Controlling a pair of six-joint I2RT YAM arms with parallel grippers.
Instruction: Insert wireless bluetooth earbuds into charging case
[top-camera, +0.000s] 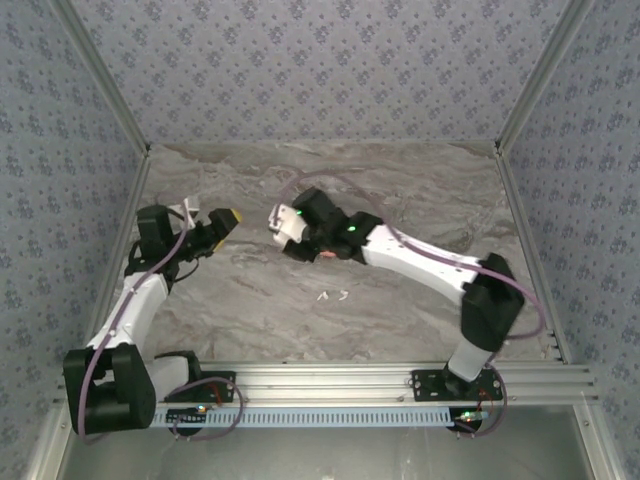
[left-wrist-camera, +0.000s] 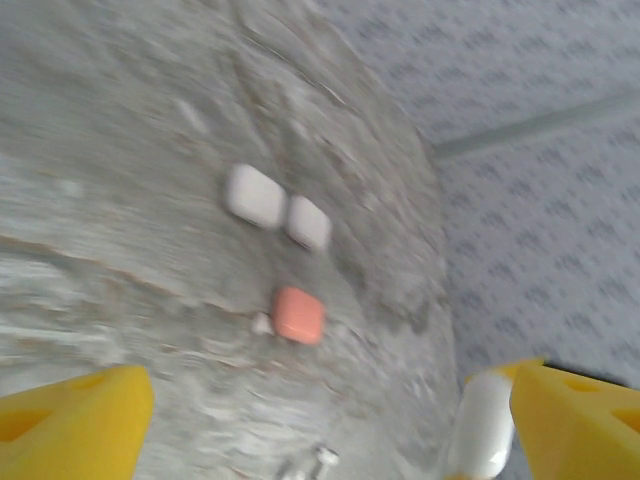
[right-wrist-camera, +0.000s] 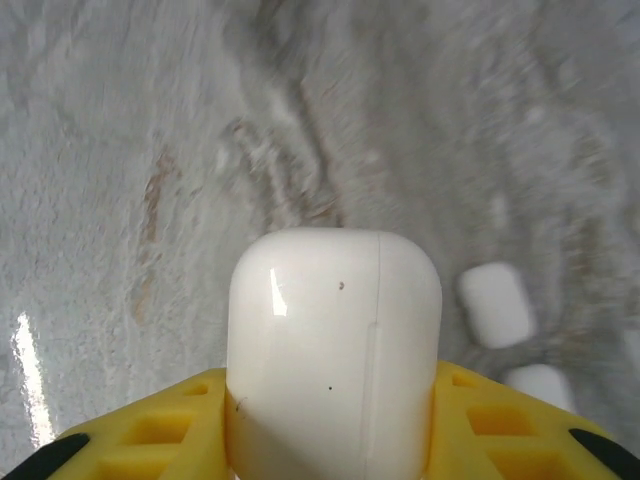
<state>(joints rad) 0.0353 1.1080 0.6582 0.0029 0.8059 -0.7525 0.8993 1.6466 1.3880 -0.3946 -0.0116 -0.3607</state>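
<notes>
I need to reach the charging case with my left gripper and grab the case by its body, so its lid stays free for putting in the earbuds.
My right gripper (right-wrist-camera: 335, 395) is shut on a glossy white charging case (right-wrist-camera: 333, 340), lid closed, held above the table (top-camera: 300, 320); from above it is at mid-table (top-camera: 283, 222). My left gripper (left-wrist-camera: 325, 405) is open, its yellow fingers (left-wrist-camera: 70, 420) wide apart, and the white case in my right gripper shows beyond the right finger. From above, the left gripper (top-camera: 222, 222) hovers at the left. Two white earbuds (top-camera: 323, 296) (top-camera: 343, 294) lie loose in front of the arms, blurred in the left wrist view (left-wrist-camera: 310, 462).
A red case (left-wrist-camera: 299, 315) lies closed on the marble table with a small white bit (left-wrist-camera: 262, 323) beside it. Two more white cases (left-wrist-camera: 254, 195) (left-wrist-camera: 308, 222) lie closed side by side beyond it, showing also in the right wrist view (right-wrist-camera: 495, 303) (right-wrist-camera: 540, 385). Patterned walls (top-camera: 320, 60) enclose the table.
</notes>
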